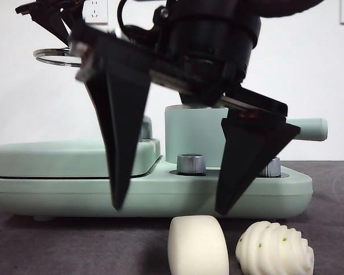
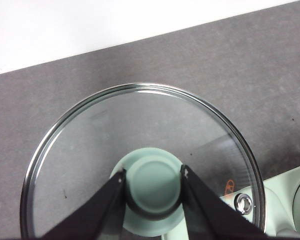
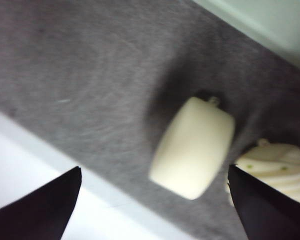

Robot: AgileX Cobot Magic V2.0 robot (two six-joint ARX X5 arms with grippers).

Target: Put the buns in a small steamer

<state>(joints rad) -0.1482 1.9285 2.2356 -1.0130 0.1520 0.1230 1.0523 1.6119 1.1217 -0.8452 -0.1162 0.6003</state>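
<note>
My right gripper pinches the smooth bun (image 1: 198,245) by its long sides next, to put it into the small steamer (image 1: 195,134).
Two buns lie on the dark table at the front: a smooth bun (image 1: 198,245) (image 3: 192,147) and, beside it, a ridged, green-specked bun (image 1: 275,249) (image 3: 272,170). My right gripper (image 1: 169,209) (image 3: 154,169) hangs open just above them, and its jaws straddle the smooth bun without touching it. Behind stands the small steamer (image 1: 195,134), a mint-green pot with a side handle (image 1: 309,129) and no lid on it. My left gripper (image 2: 154,180) is shut on the green knob (image 2: 154,192) of the glass lid (image 2: 140,120) (image 1: 53,57), holding it up at the upper left.
A flat mint-green griddle (image 1: 63,157) shares one long base (image 1: 160,195) with the steamer. Two chrome dials (image 1: 192,163) sit on that base. The table's near edge (image 3: 35,145) runs close to the buns. A white wall stands behind.
</note>
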